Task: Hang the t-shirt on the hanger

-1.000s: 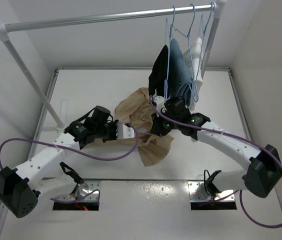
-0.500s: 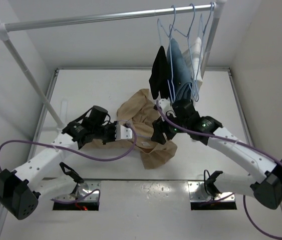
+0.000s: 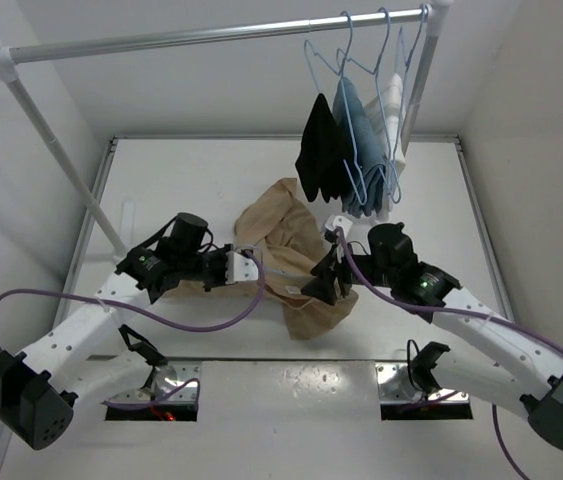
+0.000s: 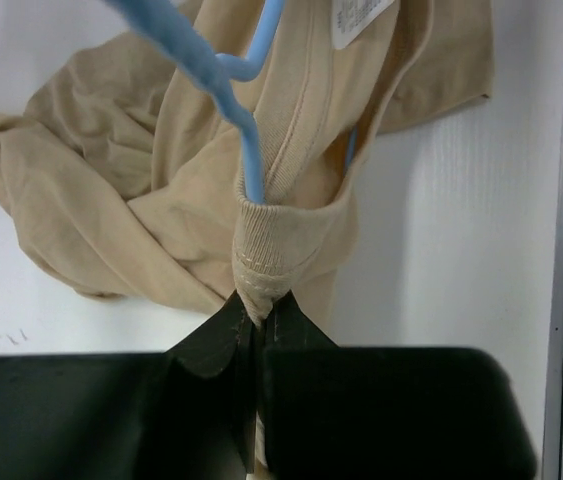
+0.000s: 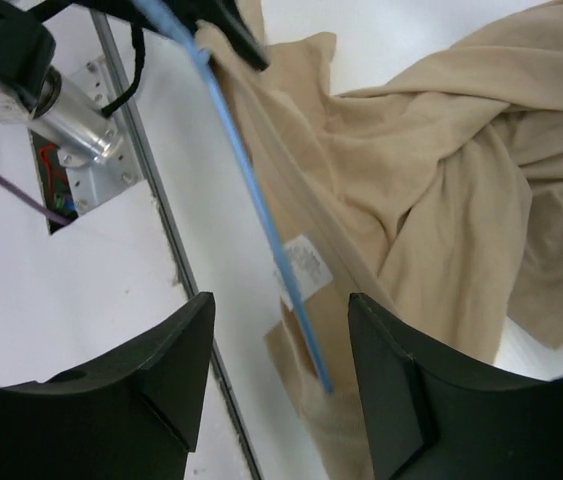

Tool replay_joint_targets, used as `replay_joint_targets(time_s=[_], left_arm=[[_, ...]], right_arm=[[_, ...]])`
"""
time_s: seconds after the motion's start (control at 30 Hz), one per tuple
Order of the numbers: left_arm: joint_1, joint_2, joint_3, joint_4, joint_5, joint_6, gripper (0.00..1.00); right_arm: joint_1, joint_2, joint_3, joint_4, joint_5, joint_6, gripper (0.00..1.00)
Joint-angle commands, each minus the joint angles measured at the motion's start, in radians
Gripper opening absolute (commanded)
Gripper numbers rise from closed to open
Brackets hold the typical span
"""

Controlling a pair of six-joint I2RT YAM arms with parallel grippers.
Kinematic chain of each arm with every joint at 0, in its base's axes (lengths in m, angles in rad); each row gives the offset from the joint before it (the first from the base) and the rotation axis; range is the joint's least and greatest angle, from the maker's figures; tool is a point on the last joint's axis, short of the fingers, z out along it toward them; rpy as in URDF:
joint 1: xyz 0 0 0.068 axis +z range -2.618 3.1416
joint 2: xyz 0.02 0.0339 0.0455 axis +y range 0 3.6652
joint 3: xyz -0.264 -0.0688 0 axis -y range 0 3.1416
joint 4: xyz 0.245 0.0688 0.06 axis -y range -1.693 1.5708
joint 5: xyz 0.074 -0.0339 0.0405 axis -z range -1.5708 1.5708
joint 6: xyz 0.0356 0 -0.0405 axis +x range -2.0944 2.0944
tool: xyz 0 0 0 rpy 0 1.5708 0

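My right gripper is going to grab the light-blue hanger (image 5: 261,215) by its slanting wire near the collar (image 5: 298,312), so the hanger's hook stays free to hang.
The tan t-shirt (image 3: 279,228) lies crumpled on the white table, its white neck label (image 5: 304,264) showing. My left gripper (image 4: 258,303) is shut on the ribbed collar (image 4: 271,255), pinching a fold of it well above the table. The light-blue hanger (image 4: 249,160) runs down into the neck opening beside that pinch. In the right wrist view one wire of the hanger (image 5: 261,215) slants across the t-shirt (image 5: 441,170) and ends free above the cloth, between the open fingers. My right gripper (image 5: 281,345) hovers open over that wire, touching nothing. In the top view the right gripper (image 3: 323,283) sits over the t-shirt's near right part.
A metal rack bar (image 3: 211,35) spans the back, its slanted left pole (image 3: 61,160) reaching the table. A black garment (image 3: 319,150), a blue one (image 3: 356,125) and a white one (image 3: 393,100) hang on blue wire hangers at the right. Purple cables loop from both arms.
My right gripper has opened and drawn back from the hanging garments, down and toward the near side over the t-shirt. The black garment now hangs free. The left gripper keeps its pinch.
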Motion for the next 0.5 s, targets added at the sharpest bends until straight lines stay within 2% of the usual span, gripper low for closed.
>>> replay_joint_targets(time_s=[0.0, 0.2, 0.33, 0.4, 0.47], left_arm=[[-0.006, -0.022, 0.013, 0.048, 0.104, -0.003, 0.00], [-0.016, -0.022, 0.033, 0.059, 0.113, -0.046, 0.00], [-0.016, -0.022, 0.033, 0.069, 0.122, -0.056, 0.00], [-0.007, -0.022, 0.033, 0.080, 0.131, -0.069, 0.00], [0.006, -0.022, 0.033, 0.098, 0.131, -0.084, 0.00]], right_arm=[[0.010, 0.053, -0.003, 0.165, 0.001, 0.040, 0.55], [0.030, 0.130, 0.029, 0.263, 0.038, 0.049, 0.45], [0.049, 0.184, 0.038, 0.289, 0.027, 0.072, 0.44], [0.058, 0.196, 0.020, 0.326, 0.027, 0.098, 0.37], [0.070, 0.205, 0.011, 0.350, 0.027, 0.110, 0.24]])
